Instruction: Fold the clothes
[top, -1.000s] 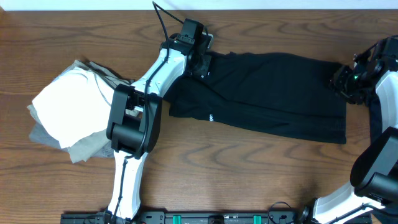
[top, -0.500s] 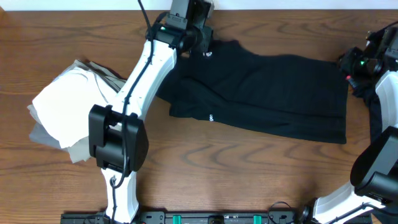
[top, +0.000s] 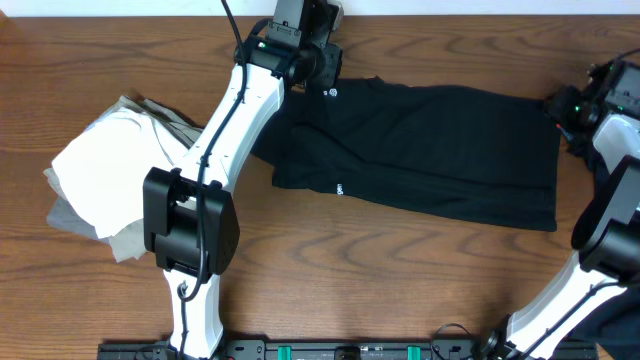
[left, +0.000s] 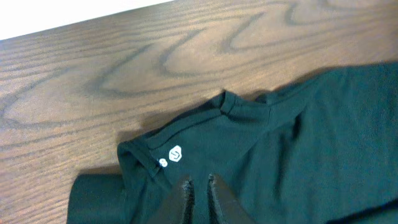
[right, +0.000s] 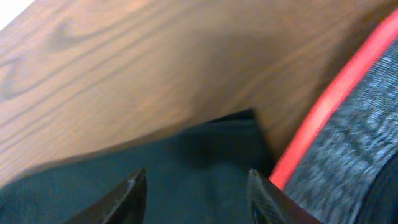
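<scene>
My right gripper would close on just air now, since the garment's edge (top: 543, 102) (right: 225, 129) is past its fingers. It should move about 4 cm down and about 2 cm outward toward that edge first and close afterwards.
A black garment (top: 440, 150) lies spread flat across the middle and right of the wooden table. My left gripper (top: 322, 72) is above its far left corner, fingers (left: 199, 185) nearly together over the black cloth (left: 298, 143) just behind a hem with a small white logo (left: 176, 154). My right gripper (top: 570, 108) hovers at the garment's far right corner. Its fingers (right: 196, 183) are partly open over the corner of the cloth (right: 199, 155), holding nothing.
A pile of white and grey clothes (top: 110, 180) lies at the left of the table. A dark grey cloth with a red edge lies right beside the garment's right corner. The table's back edge (left: 62, 25) is just beyond my left gripper.
My left arm rose almost straight up from over the garment's left corner, leaving that corner lying on the table. My right gripper moved across and came down at the right corner.
</scene>
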